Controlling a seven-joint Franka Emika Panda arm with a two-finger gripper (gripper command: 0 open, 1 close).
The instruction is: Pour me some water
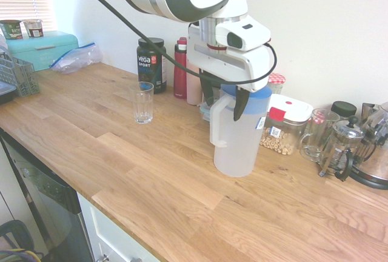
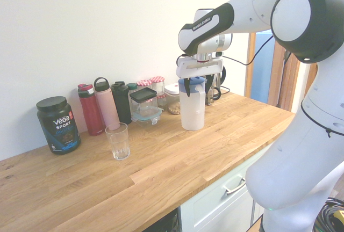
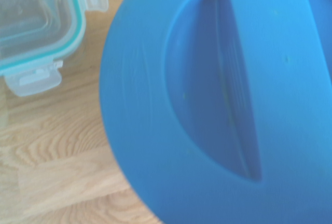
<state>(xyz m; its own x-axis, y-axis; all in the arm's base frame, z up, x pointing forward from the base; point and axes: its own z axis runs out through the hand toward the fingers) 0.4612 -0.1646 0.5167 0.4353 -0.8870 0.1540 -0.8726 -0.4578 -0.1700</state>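
My gripper should close on the translucent pitcher now. My fingers reach below the top of the blue lid, beside the pitcher, so they would hold the pitcher if I closed now.
A translucent white pitcher with a blue lid stands upright on the wooden counter. My gripper hangs straight down over its top, open, with one dark finger on each side of the upper handle and lid edge. The wrist view is filled by the lid from close above. An empty clear glass stands upright on the counter, well apart from the pitcher, on the side of the black tub.
Along the wall behind stand a black Vega tub, a red bottle, a pink bottle, jars and a teal-rimmed food container. A French press and a glass mug sit beyond the pitcher.
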